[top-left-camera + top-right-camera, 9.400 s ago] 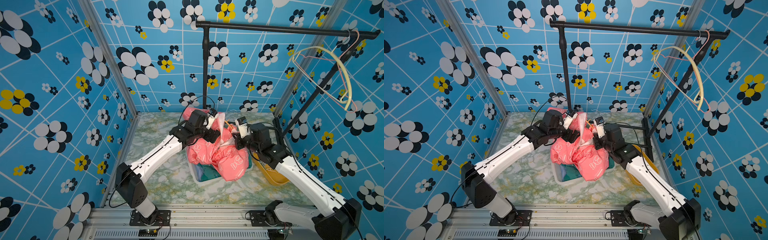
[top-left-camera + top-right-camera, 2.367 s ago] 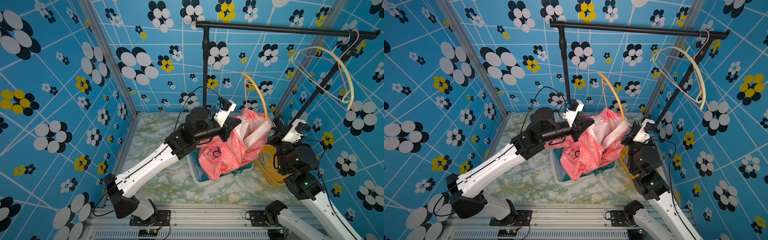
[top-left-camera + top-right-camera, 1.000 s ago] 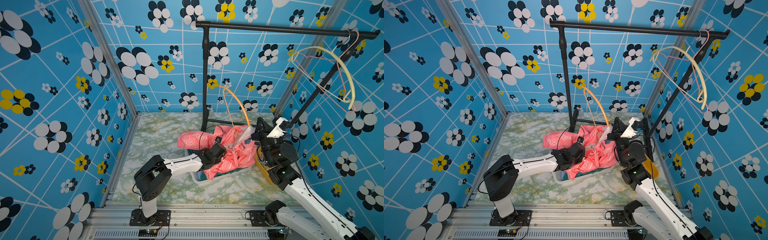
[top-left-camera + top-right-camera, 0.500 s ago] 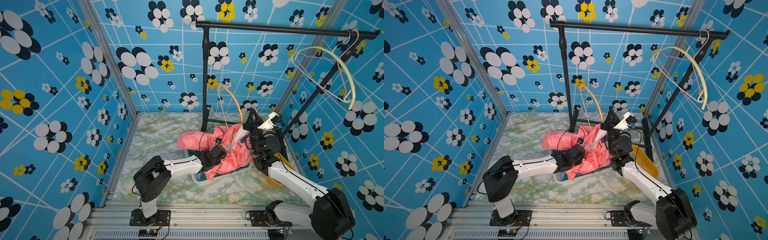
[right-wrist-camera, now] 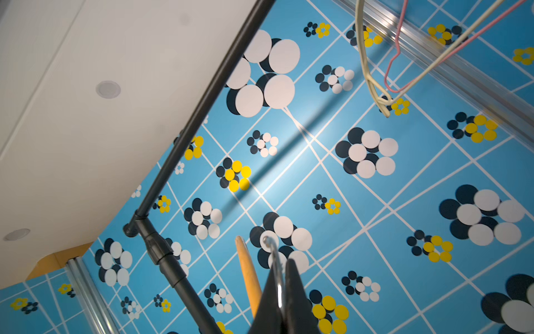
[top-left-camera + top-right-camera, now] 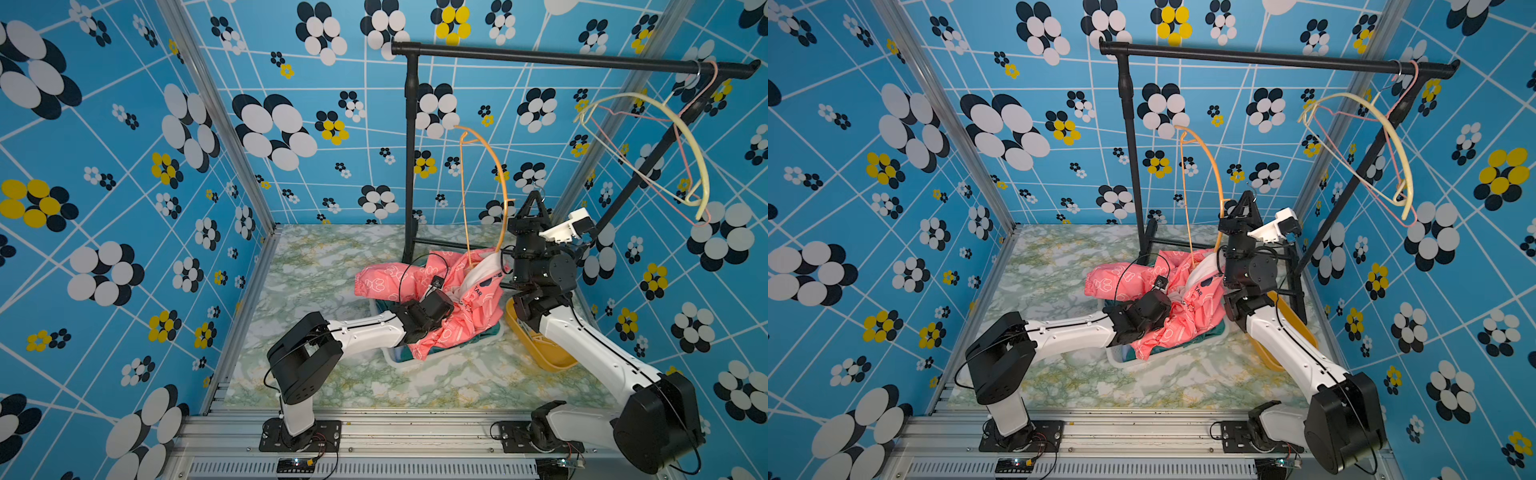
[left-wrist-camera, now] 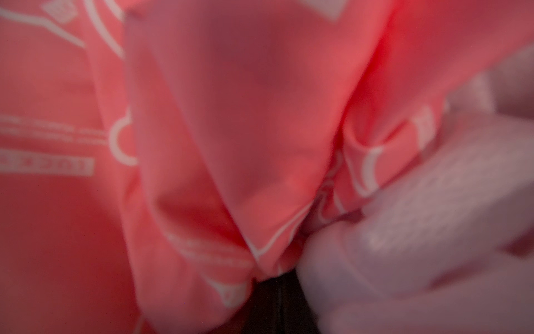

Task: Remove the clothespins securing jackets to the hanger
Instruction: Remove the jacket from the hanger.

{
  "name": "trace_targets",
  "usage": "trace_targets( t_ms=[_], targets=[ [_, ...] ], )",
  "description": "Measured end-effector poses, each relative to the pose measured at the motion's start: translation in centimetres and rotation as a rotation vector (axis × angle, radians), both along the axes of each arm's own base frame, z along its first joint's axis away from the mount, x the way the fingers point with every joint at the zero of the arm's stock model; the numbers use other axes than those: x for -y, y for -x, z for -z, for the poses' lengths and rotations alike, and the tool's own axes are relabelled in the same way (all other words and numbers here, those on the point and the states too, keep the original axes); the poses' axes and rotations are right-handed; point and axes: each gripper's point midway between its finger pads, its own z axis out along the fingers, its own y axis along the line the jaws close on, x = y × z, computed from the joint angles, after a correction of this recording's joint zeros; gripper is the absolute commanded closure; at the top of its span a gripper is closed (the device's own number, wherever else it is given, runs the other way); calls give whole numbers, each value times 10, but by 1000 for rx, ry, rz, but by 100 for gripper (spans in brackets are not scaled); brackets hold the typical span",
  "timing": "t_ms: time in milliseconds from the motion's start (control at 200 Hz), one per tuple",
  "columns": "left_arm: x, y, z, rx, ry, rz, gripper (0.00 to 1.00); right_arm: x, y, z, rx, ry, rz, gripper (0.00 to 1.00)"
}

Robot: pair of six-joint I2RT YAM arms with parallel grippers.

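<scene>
The fabric's folds lie over the white basket and the fabric would remain on the heap, so it is now time for my left gripper to open.
A glossy pink jacket point(image 6: 386, 282) point(image 6: 1113, 282) lies heaped over a white basket point(image 6: 390, 357), still on the lower end of an orange hanger point(image 6: 496, 166) point(image 6: 1214, 166) that stands nearly upright. My right gripper point(image 6: 536, 199) point(image 5: 278, 277) points up, shut on the hanger's metal hook point(image 5: 273, 251). My left wrist point(image 6: 432, 309) rests low on the heap. The left gripper point(image 7: 277, 300) is buried in pink folds point(image 7: 231, 115), shut on the fabric. A teal jacket point(image 6: 478, 337) shows under the pink one. Some clothespins show in the yellow bowl.
A black clothes rack point(image 6: 540, 60) spans the back, with its post point(image 6: 411, 166) just left of the orange hanger. A cream hanger point(image 6: 681, 124) and a thin pink one hang at the rail's right end. Behind my right arm sits a yellow bowl point(image 6: 548, 361).
My right gripper has risen with the hook, and the orange hanger now stands more upright. The left arm has moved down into the pink jacket and closed on it.
</scene>
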Motion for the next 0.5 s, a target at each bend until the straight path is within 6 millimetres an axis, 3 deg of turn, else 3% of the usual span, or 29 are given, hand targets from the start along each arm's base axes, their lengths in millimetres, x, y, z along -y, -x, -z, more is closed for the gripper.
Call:
trace_targets(
  t_ms=[260, 400, 500],
  targets=[
    [-1, -1, 1, 5, -14, 2, 100, 7, 39, -37, 177, -30, -34, 100],
    [-7, 2, -6, 14, -34, 19, 59, 5, 46, -44, 199, -6, -45, 100],
    [-15, 7, -25, 30, -33, 39, 34, 1, 49, -47, 184, 44, -49, 100]
  ],
)
